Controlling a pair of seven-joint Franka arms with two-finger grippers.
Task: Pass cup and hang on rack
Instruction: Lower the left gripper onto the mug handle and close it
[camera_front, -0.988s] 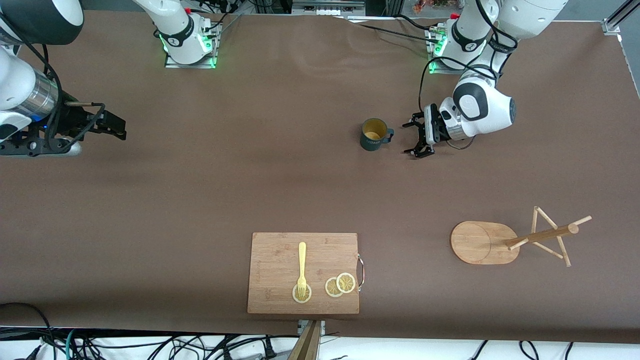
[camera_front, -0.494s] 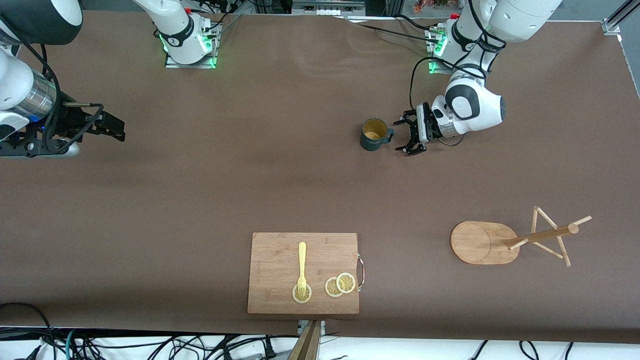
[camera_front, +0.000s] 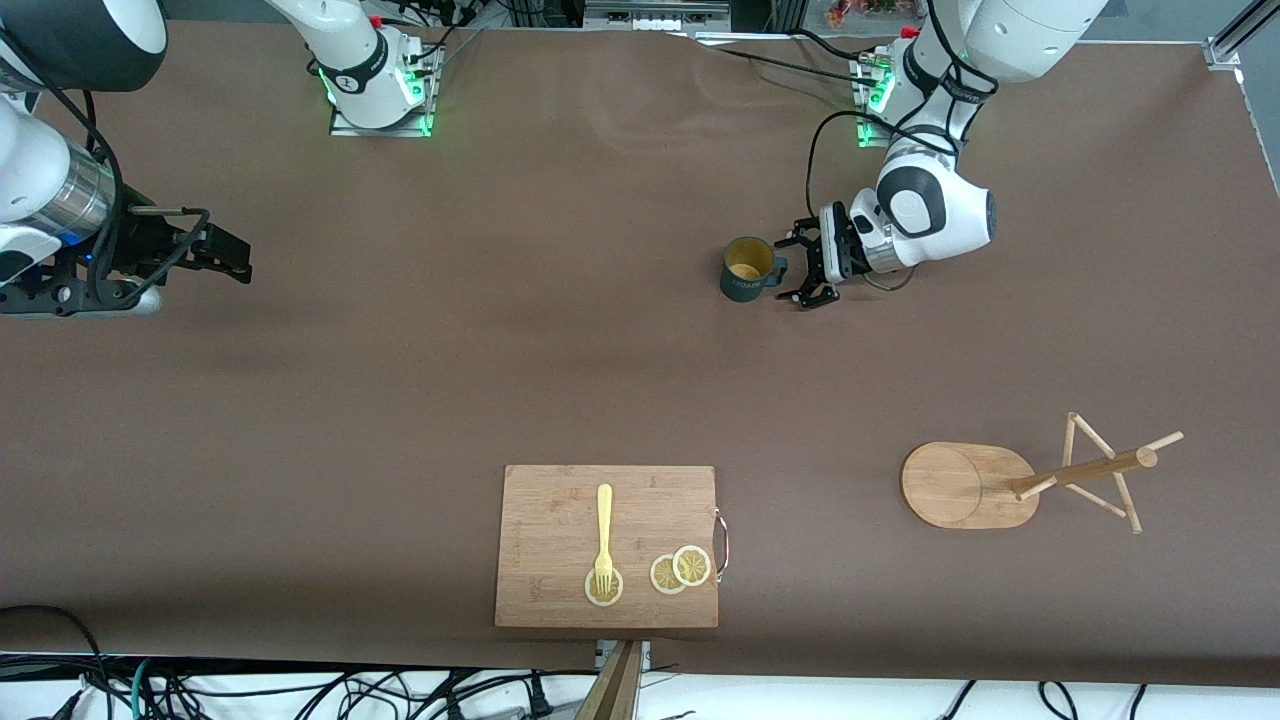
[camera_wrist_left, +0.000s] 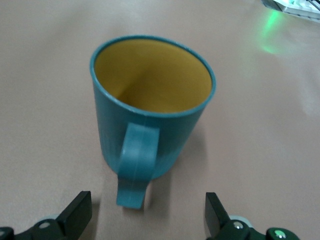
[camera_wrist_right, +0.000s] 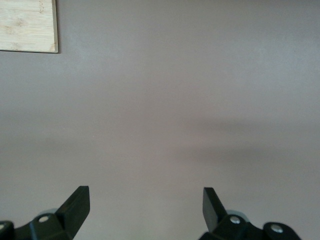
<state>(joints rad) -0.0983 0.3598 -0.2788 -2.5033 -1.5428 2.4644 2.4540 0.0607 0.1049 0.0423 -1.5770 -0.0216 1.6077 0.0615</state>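
My left gripper picks up the dark teal cup by its handle (camera_front: 777, 272) next, which leaves the cup's opening free to slip onto the wooden rack (camera_front: 1040, 481).
The dark teal cup (camera_front: 748, 269) stands upright on the brown table, its handle toward the left arm's end. My left gripper (camera_front: 798, 270) is open, low, right beside the handle without touching it. In the left wrist view the cup (camera_wrist_left: 152, 107) fills the middle, yellow inside showing, its handle between my open left gripper's (camera_wrist_left: 148, 212) fingertips. The wooden rack (camera_front: 1040, 481) stands nearer the front camera, toward the left arm's end. My right gripper (camera_front: 232, 256) is open and empty at the right arm's end; it (camera_wrist_right: 146, 206) shows over bare table in its wrist view.
A wooden cutting board (camera_front: 560, 545) with a yellow fork (camera_front: 603, 535) and lemon slices (camera_front: 681, 569) lies at the table's front edge. A corner of the cutting board (camera_wrist_right: 28, 25) shows in the right wrist view.
My left gripper has moved toward the cup, closing the gap to its handle. The cup, rack and right arm have not moved.
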